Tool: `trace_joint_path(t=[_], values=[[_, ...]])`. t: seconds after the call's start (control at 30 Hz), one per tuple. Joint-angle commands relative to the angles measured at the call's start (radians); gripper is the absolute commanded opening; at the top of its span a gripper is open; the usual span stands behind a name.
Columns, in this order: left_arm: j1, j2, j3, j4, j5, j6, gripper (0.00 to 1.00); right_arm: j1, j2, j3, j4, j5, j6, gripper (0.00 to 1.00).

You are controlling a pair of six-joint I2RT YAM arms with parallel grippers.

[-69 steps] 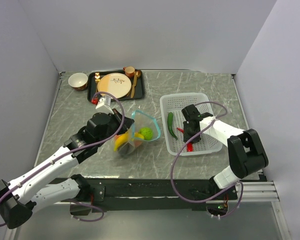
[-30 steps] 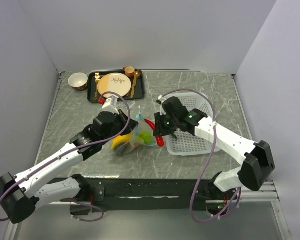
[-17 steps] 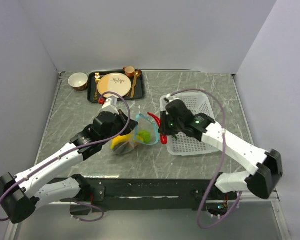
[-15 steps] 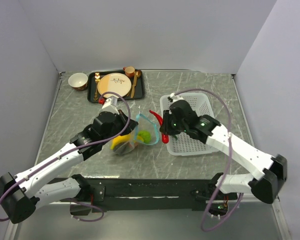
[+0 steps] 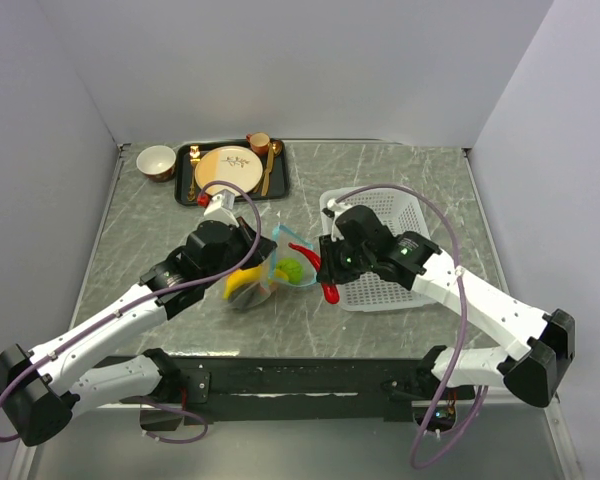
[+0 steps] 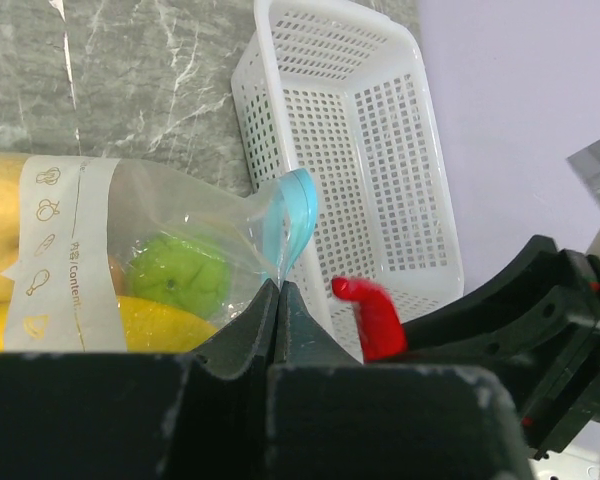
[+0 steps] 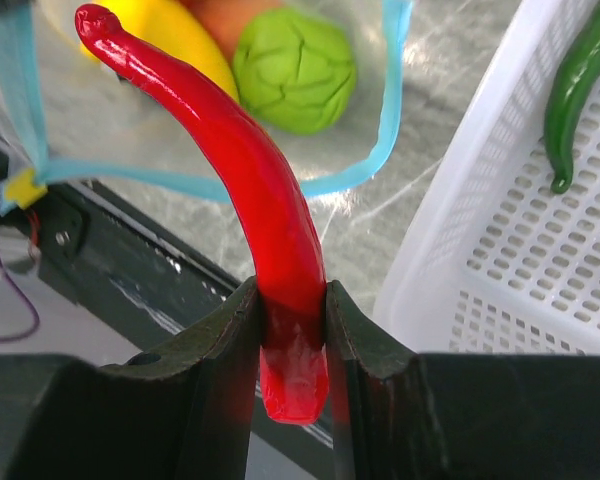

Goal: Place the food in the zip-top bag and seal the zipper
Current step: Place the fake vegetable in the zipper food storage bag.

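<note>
Only the red chilli's tip is over the bag's opening, and its held end is short of the teal zipper (image 6: 286,214). My right gripper needs to move the chilli about 7 cm to the left and about 5 cm outward, into the bag, before releasing it.
The clear zip-top bag (image 5: 276,268) lies mid-table, its mouth facing right. My left gripper (image 5: 261,257) is shut on the bag's edge beside the teal zipper (image 6: 286,214) and holds the mouth open. Inside are a yellow banana (image 7: 175,35), an orange tomato (image 7: 230,18) and a lime-green ball (image 7: 293,68). My right gripper (image 7: 292,300) is shut on the red chilli (image 7: 242,170) and holds it above the open mouth, tip pointing into the bag. The chilli also shows in the top view (image 5: 328,291). A green pepper (image 7: 580,90) lies in the basket.
The white perforated basket (image 5: 412,205) stands right of the bag, under my right arm. A black tray (image 5: 186,185) with a plate, a cup and a spoon sits at the back left, with a small bowl (image 5: 156,160) beside it.
My right gripper lifted the red chilli out of the basket and carried it left to the bag's mouth. My left gripper kept hold of the bag's edge.
</note>
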Motion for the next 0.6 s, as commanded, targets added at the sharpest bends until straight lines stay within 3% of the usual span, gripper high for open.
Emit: trace_joint_path(t=[0.0,0.57], values=[[-0.001,-0.016,0.043,0.044,0.002,0.006,0.01,0.014,0.036,0.020,-0.039,-0.070,-0.061,0.26],[-0.001,-0.004,0.021,0.062,0.174,0.084,0.01,0.035,0.274,0.242,-0.007,-0.018,-0.136,0.27]])
